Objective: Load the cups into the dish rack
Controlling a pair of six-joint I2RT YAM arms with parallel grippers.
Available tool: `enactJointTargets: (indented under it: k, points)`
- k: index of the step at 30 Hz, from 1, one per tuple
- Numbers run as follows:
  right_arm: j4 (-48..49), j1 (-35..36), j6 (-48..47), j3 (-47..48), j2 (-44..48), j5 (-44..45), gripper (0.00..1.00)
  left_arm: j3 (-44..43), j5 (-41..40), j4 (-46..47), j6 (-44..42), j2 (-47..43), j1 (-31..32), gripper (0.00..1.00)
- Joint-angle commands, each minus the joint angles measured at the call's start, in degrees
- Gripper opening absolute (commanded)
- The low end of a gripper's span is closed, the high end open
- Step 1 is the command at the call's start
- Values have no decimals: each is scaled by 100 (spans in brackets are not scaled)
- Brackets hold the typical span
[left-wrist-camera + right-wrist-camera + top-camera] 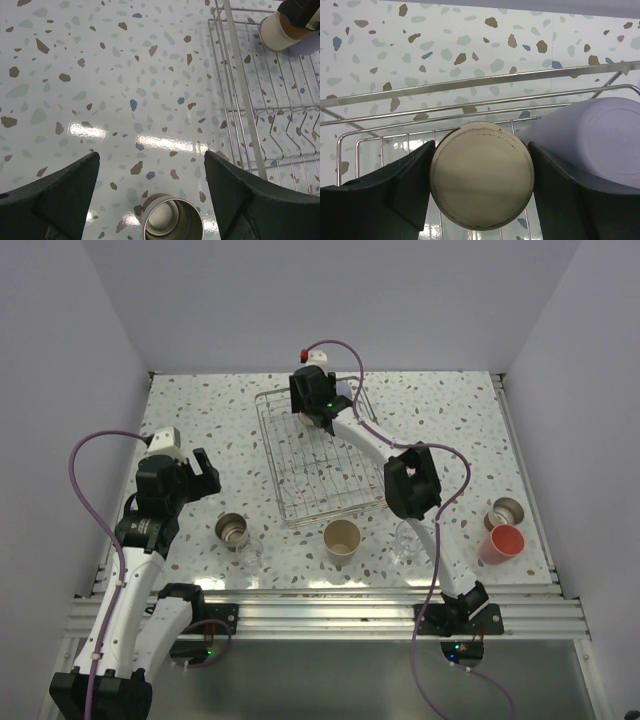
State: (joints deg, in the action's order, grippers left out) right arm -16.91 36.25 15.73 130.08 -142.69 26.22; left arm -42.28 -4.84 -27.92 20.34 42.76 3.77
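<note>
I should open my right gripper, because the cream cup's lower edge [306, 423] meets the rack's bottom wires inside the rack's rim. The cup would stand if I opened now.
The wire dish rack [300, 502] lies mid-table. Over its far end my right gripper [318, 412] is shut on a cream-tan cup, whose base [481, 175] fills the gap between the fingers in the right wrist view. Against it on the right a lavender cup [590, 140] stands upside down in the rack [470, 85]. My left gripper [151, 160] hangs open above the table left of the rack, with a steel cup [172, 220] standing just below and between its fingers, untouched. The held cup [277, 31] also shows in the left wrist view.
Along the near edge stand a steel cup [232, 530], a clear glass [248, 553], a beige tumbler [342, 538] and a second clear glass [408, 540]. At the right are another steel cup [505, 512] and a salmon-pink cup [503, 543]. White walls enclose the table.
</note>
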Motion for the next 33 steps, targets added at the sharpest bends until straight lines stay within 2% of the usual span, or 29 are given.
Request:
enactJointTargets:
  k: [1,7,10,13,16,26,33]
  points:
    - [416,-39,-61,281,-39,208,50,36,62,164,-91,-5,-25,89]
    - [522,-39,-43,149,31,156,71,36,62,155,-83,48,-25,90]
    - [522,-48,-17,140,31,147,76,36,53,147,-83,39,-17,92]
    - [557,-48,-17,131,49,129,77,36,71,155,-74,22,-17,96]
    - [548,-48,-43,131,66,138,85,45,71,164,-83,30,-17,100]
    - [627,-39,45,-79,408,59,93,36,-148,129,-100,4,-17,100]
    - [881,154,-122,-921,1776,-108,98,-104,-342,-2,-109,65,-17,100]
